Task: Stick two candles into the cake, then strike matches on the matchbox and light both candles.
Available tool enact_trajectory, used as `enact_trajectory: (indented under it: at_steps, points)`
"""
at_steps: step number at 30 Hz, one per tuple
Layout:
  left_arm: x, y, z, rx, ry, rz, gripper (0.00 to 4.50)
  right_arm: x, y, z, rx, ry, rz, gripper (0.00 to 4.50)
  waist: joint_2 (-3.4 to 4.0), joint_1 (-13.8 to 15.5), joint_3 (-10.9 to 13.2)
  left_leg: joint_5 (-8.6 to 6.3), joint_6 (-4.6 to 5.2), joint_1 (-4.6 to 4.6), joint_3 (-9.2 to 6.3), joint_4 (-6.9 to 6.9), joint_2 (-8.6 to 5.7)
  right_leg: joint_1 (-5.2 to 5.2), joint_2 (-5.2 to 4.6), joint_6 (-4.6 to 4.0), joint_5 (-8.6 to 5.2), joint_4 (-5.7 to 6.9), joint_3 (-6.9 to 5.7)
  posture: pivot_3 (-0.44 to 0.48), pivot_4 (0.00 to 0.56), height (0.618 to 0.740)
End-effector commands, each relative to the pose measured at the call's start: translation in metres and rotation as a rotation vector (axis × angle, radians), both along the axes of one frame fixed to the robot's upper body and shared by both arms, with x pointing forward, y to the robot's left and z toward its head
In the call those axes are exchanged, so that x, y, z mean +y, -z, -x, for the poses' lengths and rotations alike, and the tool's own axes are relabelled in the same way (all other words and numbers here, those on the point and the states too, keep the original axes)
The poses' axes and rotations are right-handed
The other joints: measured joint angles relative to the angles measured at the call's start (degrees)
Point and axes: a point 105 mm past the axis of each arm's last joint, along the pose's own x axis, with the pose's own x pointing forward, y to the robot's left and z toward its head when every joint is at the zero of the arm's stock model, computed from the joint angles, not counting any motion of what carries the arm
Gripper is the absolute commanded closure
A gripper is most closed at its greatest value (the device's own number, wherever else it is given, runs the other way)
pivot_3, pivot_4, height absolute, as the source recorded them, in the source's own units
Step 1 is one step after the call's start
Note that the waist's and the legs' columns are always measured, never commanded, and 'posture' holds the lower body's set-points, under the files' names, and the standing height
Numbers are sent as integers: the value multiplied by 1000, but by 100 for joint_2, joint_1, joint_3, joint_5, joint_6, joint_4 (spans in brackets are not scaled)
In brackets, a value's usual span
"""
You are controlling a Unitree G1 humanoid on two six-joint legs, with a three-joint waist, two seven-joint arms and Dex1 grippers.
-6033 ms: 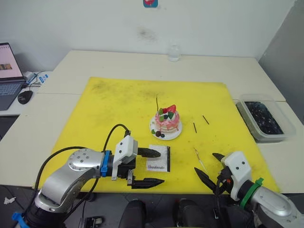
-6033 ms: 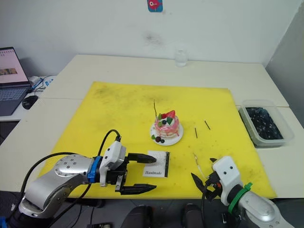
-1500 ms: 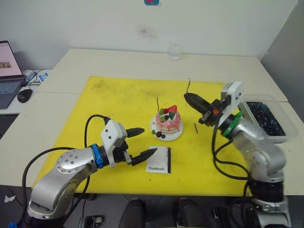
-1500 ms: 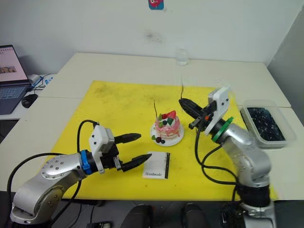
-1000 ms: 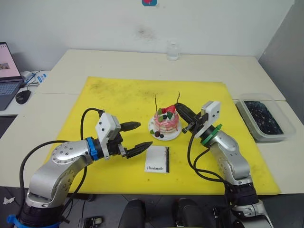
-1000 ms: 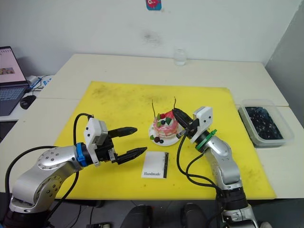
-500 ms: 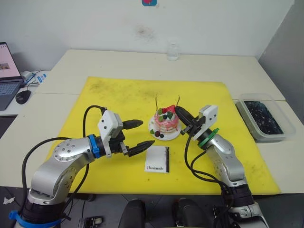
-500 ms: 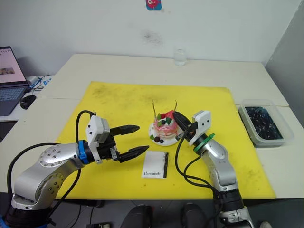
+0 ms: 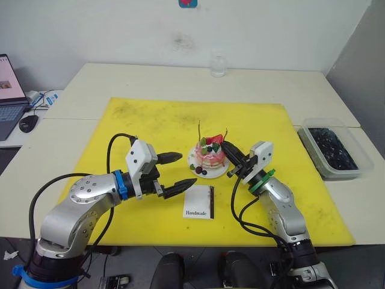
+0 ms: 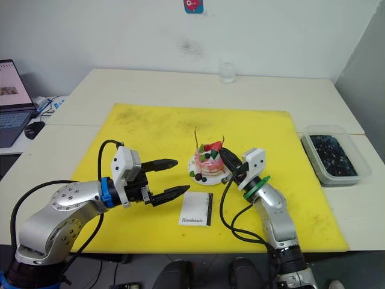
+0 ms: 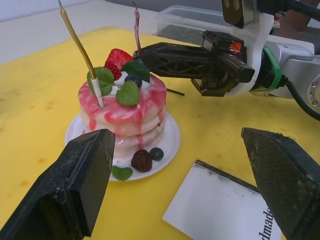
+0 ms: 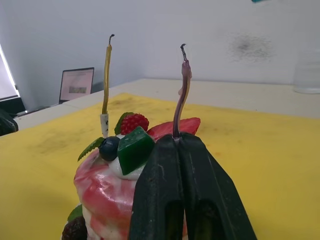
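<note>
My left gripper grabs the matchbox by its white sides next, which leaves its dark striking strip (image 9: 212, 202) (image 11: 227, 176) free to light matches.
The pink-and-white cake (image 9: 209, 154) sits on its white plate (image 9: 222, 171) in the middle of the yellow mat. A gold candle (image 12: 106, 80) stands upright in the cake's top. My right gripper (image 12: 178, 141) is shut on a second, purplish candle (image 12: 180, 85), held upright over the cake's right side by the strawberry; its lower end is hidden behind my fingers. My left gripper (image 9: 186, 169) is open, hovering left of the cake and above the white matchbox (image 9: 200, 201). A dark match (image 11: 175, 92) lies on the mat to the right of the cake.
The yellow mat (image 9: 144, 129) covers the table's middle. A clear tub (image 9: 328, 147) of dark pieces stands at the right edge, and a glass (image 9: 218, 65) at the back. A laptop (image 9: 9, 90) and a mouse (image 9: 29, 123) are at the far left.
My right gripper has risen a little with the purplish candle, bringing it over to the cake. The left gripper has stayed open and moved up and across.
</note>
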Motion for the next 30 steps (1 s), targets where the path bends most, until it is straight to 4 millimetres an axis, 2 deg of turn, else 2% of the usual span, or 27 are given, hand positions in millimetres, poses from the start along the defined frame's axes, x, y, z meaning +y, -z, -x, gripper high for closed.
enact_trajectory:
  at_steps: [1,3,6,13,17,23,24,27,30]
  points:
    - [-6,-6,6,-42,33,-9,0,6,3,3,18,-25,-3,4462,0,-2,0,0,0,0,0,0,0,0,0,0,0,0,0,0,150,740]
    - [-5,-6,5,-44,30,-8,0,7,-2,6,-5,-43,-14,4462,0,-5,0,0,0,0,-1,0,0,0,0,0,0,0,-1,0,150,740]
    - [-5,-3,5,-47,31,-13,0,-1,-12,1,-9,4,-71,3774,0,-6,0,0,0,0,-2,0,1,0,0,0,0,0,-2,0,150,740]
    - [-5,1,2,-58,29,-22,0,-9,-33,6,-67,1,-55,1398,1,-8,1,0,0,-2,1,0,0,-2,-1,0,0,-1,1,0,150,740]
    - [0,3,-1,-54,10,-44,0,-16,-40,11,-71,0,-36,1398,1,-8,1,0,0,-1,0,-1,1,-1,-1,0,0,-1,0,0,150,740]
    - [23,-1,-11,30,-64,-56,0,-35,-46,23,-65,15,47,1398,1,-12,1,0,0,-2,1,-1,-1,-2,-2,0,0,-2,0,0,150,740]
    - [29,-1,-10,95,-71,-42,0,-39,-45,25,-55,13,70,1398,1,-13,1,0,0,-3,1,-2,0,-2,-2,0,0,-2,-1,0,150,740]
    - [41,-2,5,326,-42,5,0,-48,-40,34,-6,-2,155,1398,1,-21,1,0,0,-2,-1,-4,2,-3,-2,-1,-2,-3,-3,0,150,740]
    - [42,-3,31,537,59,11,0,-49,-36,48,29,-74,247,1398,1,-24,2,0,0,-2,-2,-7,3,-4,-2,-4,-5,-4,-5,0,150,740]
